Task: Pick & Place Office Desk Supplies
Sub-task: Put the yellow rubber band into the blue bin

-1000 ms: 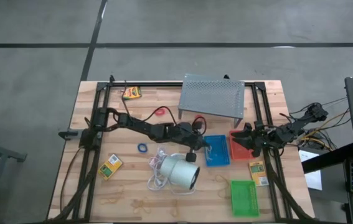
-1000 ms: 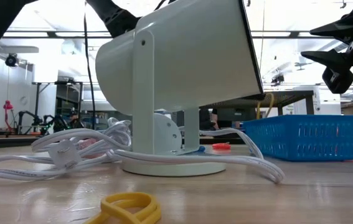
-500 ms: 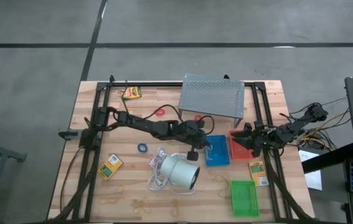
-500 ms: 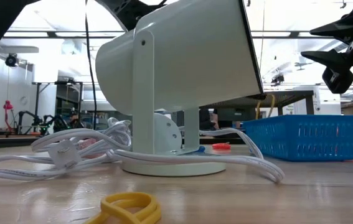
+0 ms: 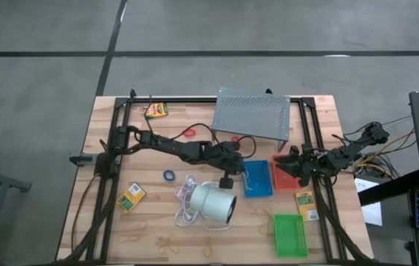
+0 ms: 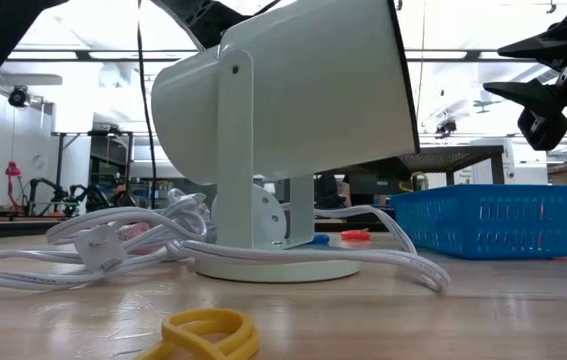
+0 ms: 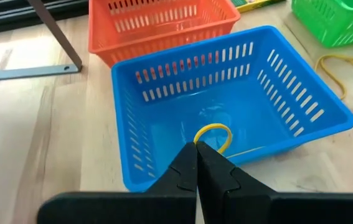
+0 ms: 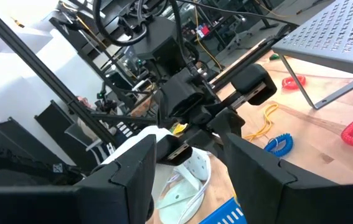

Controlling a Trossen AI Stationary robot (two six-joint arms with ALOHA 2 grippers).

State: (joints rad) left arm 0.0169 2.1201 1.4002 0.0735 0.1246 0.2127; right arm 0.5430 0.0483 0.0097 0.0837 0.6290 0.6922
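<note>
My left gripper is ready to open: the yellow rubber band (image 7: 214, 132) is inside the blue tray's sides, so the rubber band would land in the blue tray.
My left gripper (image 7: 196, 147) is shut on a yellow rubber band (image 7: 214, 132) over the blue tray (image 5: 258, 179), just past the tray's left wall; it also shows in the right wrist view (image 8: 182, 127). At the table's right, my right gripper (image 5: 296, 164) waits open by the red tray (image 5: 284, 174), nothing between its fingers (image 8: 132, 168). A green tray (image 5: 290, 235) sits near the front. A red loop (image 5: 190, 133), a blue loop (image 5: 169, 176) and yellow boxes (image 5: 131, 197) (image 5: 156, 110) lie flat on the wood. My left gripper pinches the rubber band between its two fingertips, at one end of the loop (image 7: 202, 140). The fingers slant downward from the table's left. The rest of the loop (image 7: 223, 132) reaches out past the tips over the tray's floor; whether it rests there I cannot tell.
A white lamp (image 5: 213, 203) with a coiled white cord (image 6: 113, 240) stands just in front of my left arm. A grey perforated stand (image 5: 252, 116) sits at the back. More rubber bands (image 6: 208, 332) lie near the front edge, and another yellow box (image 5: 306, 204) lies at the right.
My left gripper has come down a little, staying shut by the blue tray. The white lamp has turned slightly on its base, and its cord has shifted a bit.
</note>
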